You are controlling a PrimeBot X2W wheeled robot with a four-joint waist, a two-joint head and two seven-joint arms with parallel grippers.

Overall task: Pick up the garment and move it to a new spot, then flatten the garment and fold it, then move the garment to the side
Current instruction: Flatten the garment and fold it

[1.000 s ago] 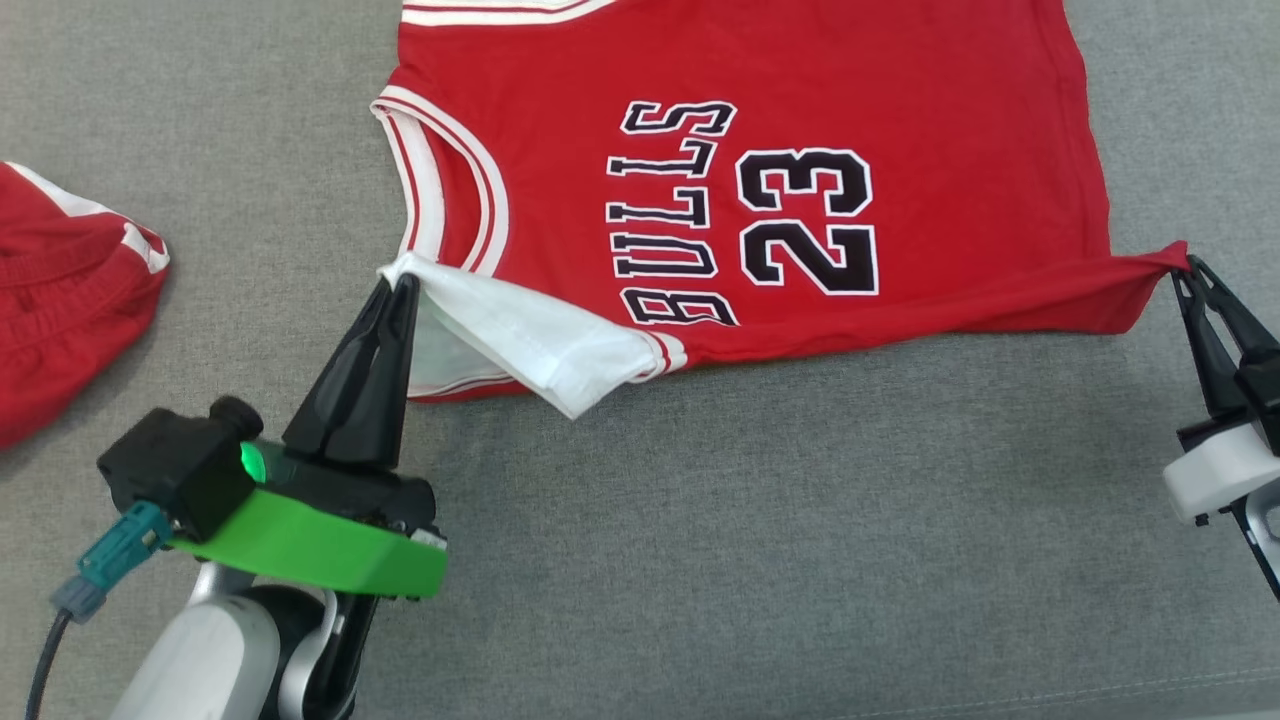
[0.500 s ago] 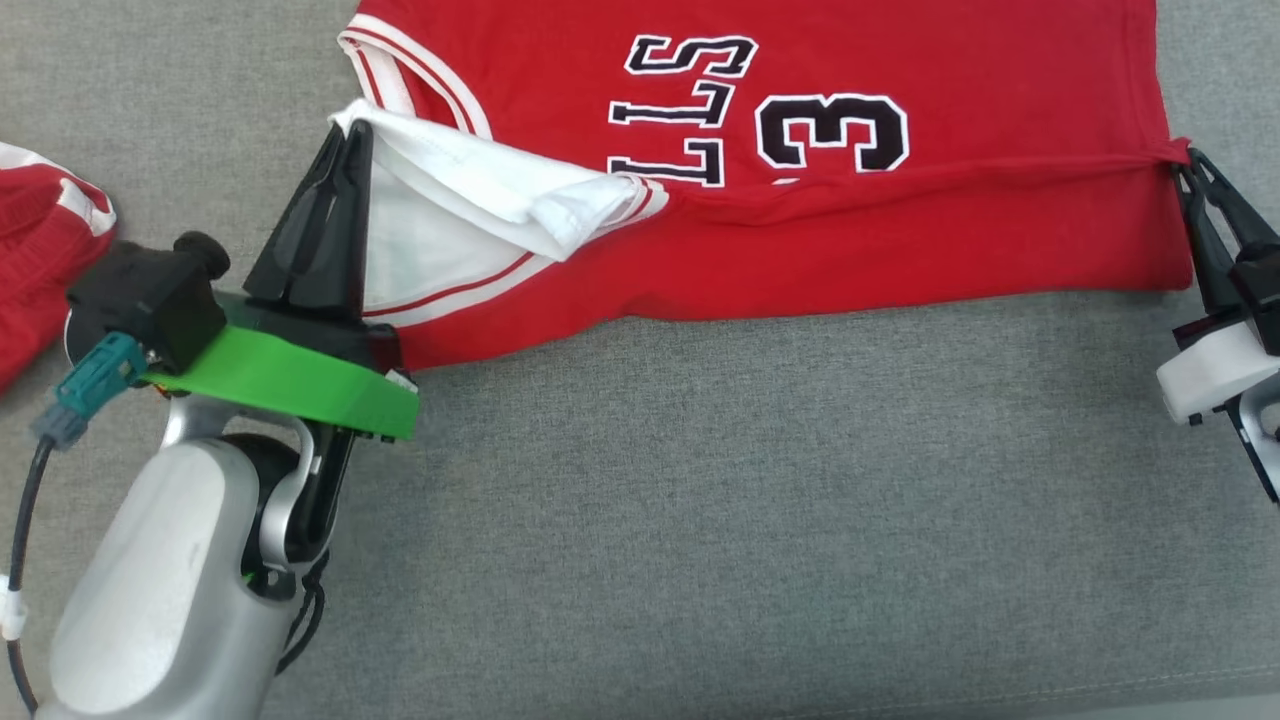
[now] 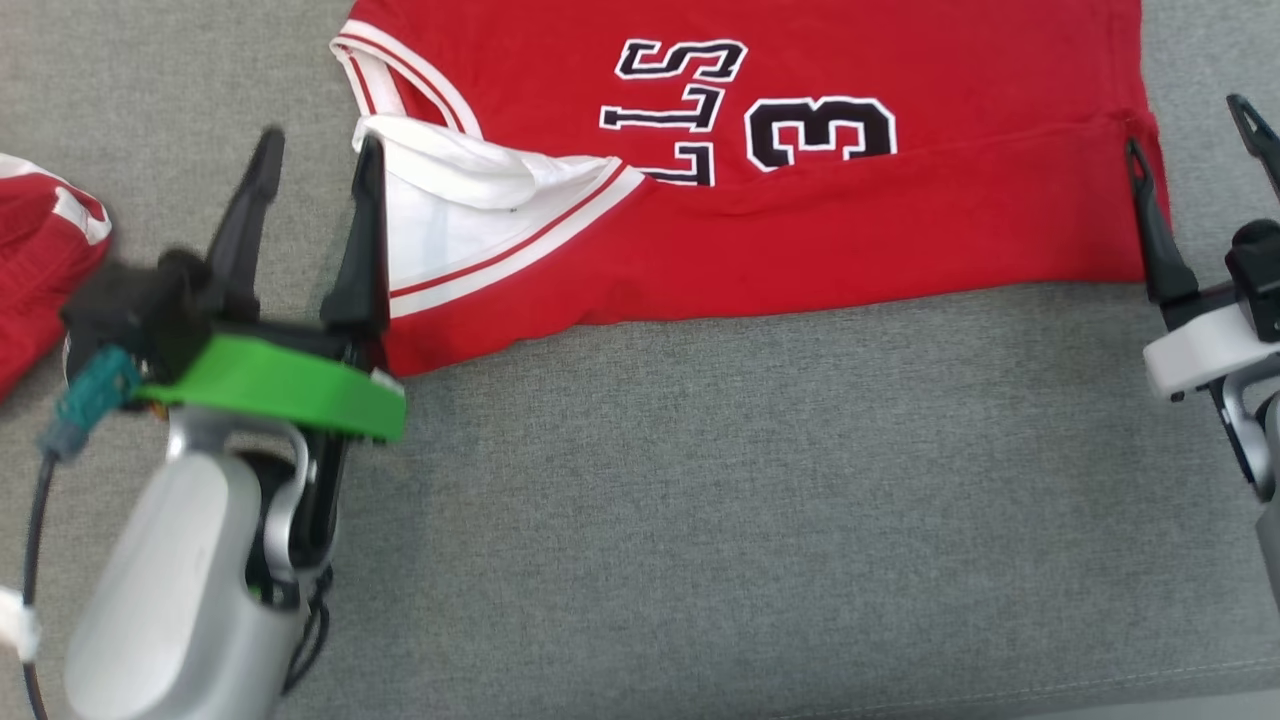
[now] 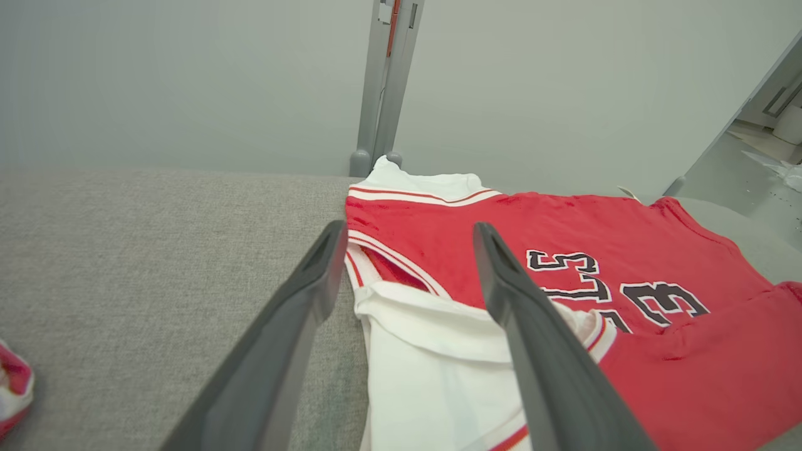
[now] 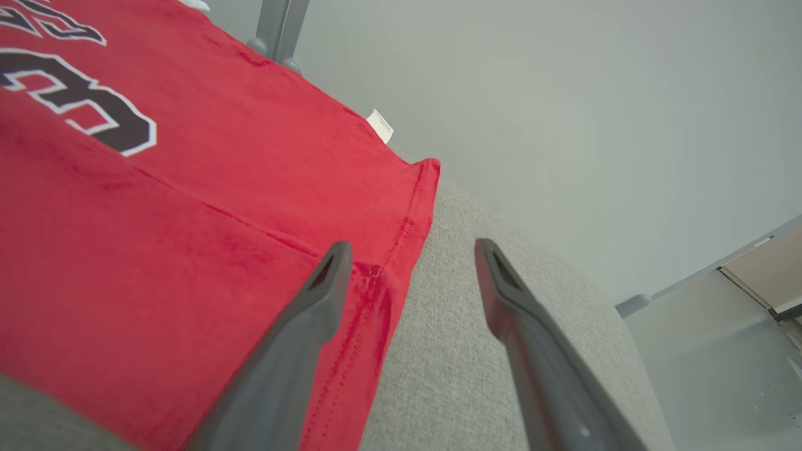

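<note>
The robot's left gripper next needs to grab the red jersey by its white inside-out shoulder end to fold the jersey neatly.
The garment is a red jersey with black lettering and white trim, lying on the grey cushion with its near long edge folded up over the number. A white inside-out patch shows at its left end. My left gripper stands open at that left end, its right finger beside the white patch, nothing held; the left wrist view shows the garment and the open gripper. My right gripper is open at the garment's right edge, left finger over the red hem; in the right wrist view the gripper straddles the garment's edge.
Another red and white cloth lies at the far left of the grey cushion. A grey upright post stands behind the cushion against a pale wall. The cushion's right end drops off to the floor.
Both grippers have opened and let go of the garment's corners. The folded-over near edge now lies flat on the jersey. The left arm shows motion blur.
</note>
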